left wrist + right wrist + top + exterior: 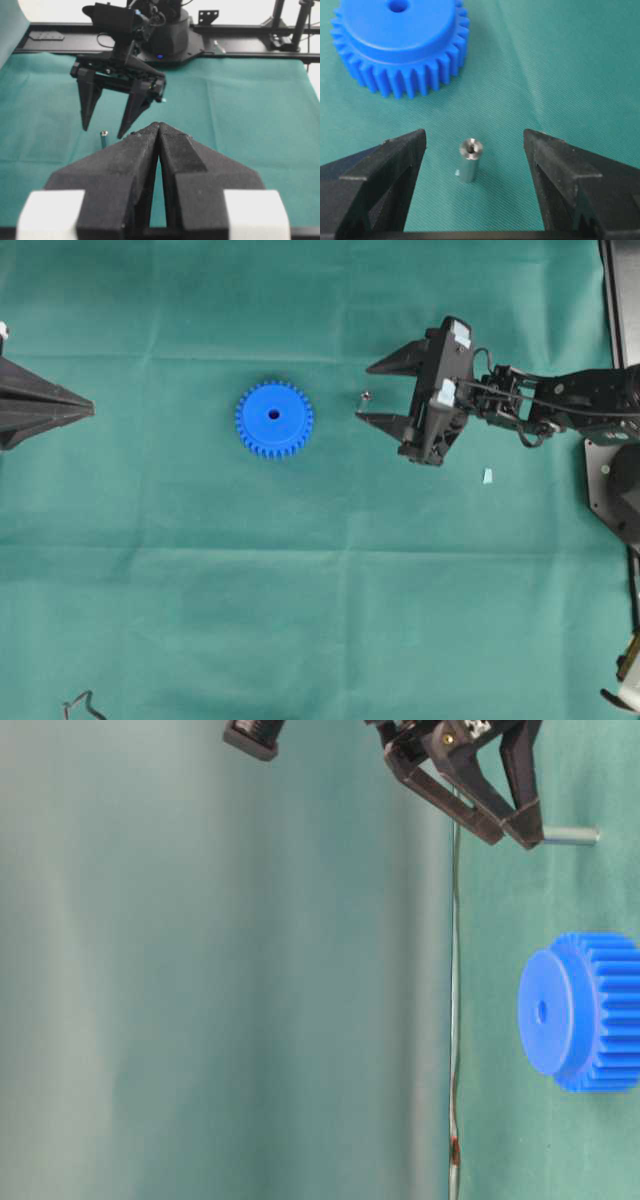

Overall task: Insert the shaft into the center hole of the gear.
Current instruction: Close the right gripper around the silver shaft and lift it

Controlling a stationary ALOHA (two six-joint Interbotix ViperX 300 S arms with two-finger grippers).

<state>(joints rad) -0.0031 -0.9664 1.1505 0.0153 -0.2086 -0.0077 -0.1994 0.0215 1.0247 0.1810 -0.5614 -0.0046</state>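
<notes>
Next, my right gripper grips the shaft by its upper end (366, 395), which leaves the shaft's lower end free to enter the gear's center hole (274, 415).
The blue gear (274, 419) lies flat on the green cloth with its center hole (274, 415) facing up; it also shows in the right wrist view (400, 42) and the table-level view (585, 1012). The shaft (365, 396), a small silvery pin, stands upright on the cloth to the gear's right. My right gripper (365, 392) is open, with its fingers on either side of the shaft (469, 160) and not touching it. My left gripper (90, 410) is shut and empty at the far left edge, well away from the gear.
A small pale-blue scrap (488, 476) lies on the cloth below the right arm. A thin wire piece (82, 705) lies at the bottom left corner. The black arm base (165, 45) and frame rail stand beyond the cloth's far edge.
</notes>
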